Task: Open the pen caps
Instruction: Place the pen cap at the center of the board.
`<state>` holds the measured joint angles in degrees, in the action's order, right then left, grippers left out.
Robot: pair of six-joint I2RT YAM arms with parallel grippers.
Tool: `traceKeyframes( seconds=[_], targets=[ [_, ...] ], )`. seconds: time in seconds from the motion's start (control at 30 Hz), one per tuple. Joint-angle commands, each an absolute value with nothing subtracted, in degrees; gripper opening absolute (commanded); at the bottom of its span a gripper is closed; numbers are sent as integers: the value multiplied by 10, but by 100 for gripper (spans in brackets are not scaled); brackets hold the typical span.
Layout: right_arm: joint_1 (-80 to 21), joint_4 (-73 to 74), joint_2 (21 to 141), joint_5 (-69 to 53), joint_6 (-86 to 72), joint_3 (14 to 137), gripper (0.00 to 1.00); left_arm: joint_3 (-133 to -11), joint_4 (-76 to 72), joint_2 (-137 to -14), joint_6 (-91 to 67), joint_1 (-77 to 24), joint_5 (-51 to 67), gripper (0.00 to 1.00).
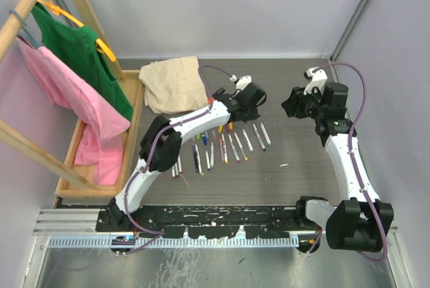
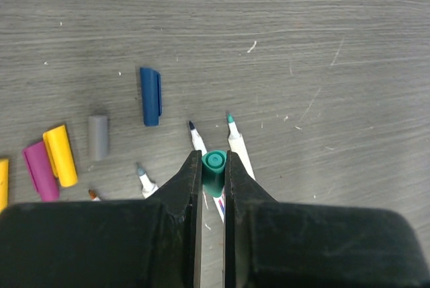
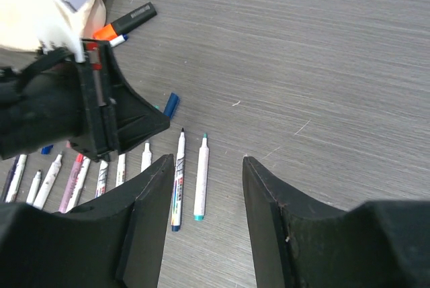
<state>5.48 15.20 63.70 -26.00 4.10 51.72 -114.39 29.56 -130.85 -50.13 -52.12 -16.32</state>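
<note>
The teal pen cap (image 2: 214,174) is hanging above the table and would fall loose near the pen tips if I opened now. My left gripper should keep holding it while it lowers about 5 cm and moves about 3 cm outward first, then let go.
My left gripper (image 2: 213,156) is shut on a teal pen cap (image 2: 214,174), held a little above the table. Below it lie two uncapped white pens, one with a teal tip (image 2: 236,143) and one with a dark tip (image 2: 197,139). Loose caps lie to the left: blue (image 2: 150,96), grey (image 2: 98,137), yellow (image 2: 60,155) and magenta (image 2: 40,170). My right gripper (image 3: 207,159) hangs open and empty above the teal-tipped pen (image 3: 200,180). In the top view the left gripper (image 1: 252,98) is over the far end of the row of pens (image 1: 222,144), the right gripper (image 1: 294,104) beside it.
A thick black marker with an orange cap (image 3: 127,21) lies near a beige cloth (image 1: 175,85). At the left stands a wooden rack (image 1: 67,167) with a green shirt (image 1: 80,53) and a pink shirt (image 1: 74,110). Grey walls close the back and right.
</note>
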Motion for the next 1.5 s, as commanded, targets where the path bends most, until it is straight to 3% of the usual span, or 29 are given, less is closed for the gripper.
traceKeyframes(
  seconds=[0.0, 0.43, 0.9, 1.23, 1.47],
  targets=[
    [59, 111, 613, -249, 24, 520, 51, -1236, 360, -1359, -504, -519, -165, 5],
    [60, 111, 611, -248, 21, 519, 51, -1385, 392, -1478, -531, -505, -163, 8],
    [61, 109, 611, -250, 19, 517, 51, -1401, 375, -1509, -544, -489, -142, 28],
    [61, 108, 612, -256, 20, 515, 51, -1395, 356, -1478, -521, -485, -127, 32],
    [61, 108, 611, -268, 22, 515, 51, -1313, 290, -1373, -447, -485, -144, 39]
  ],
)
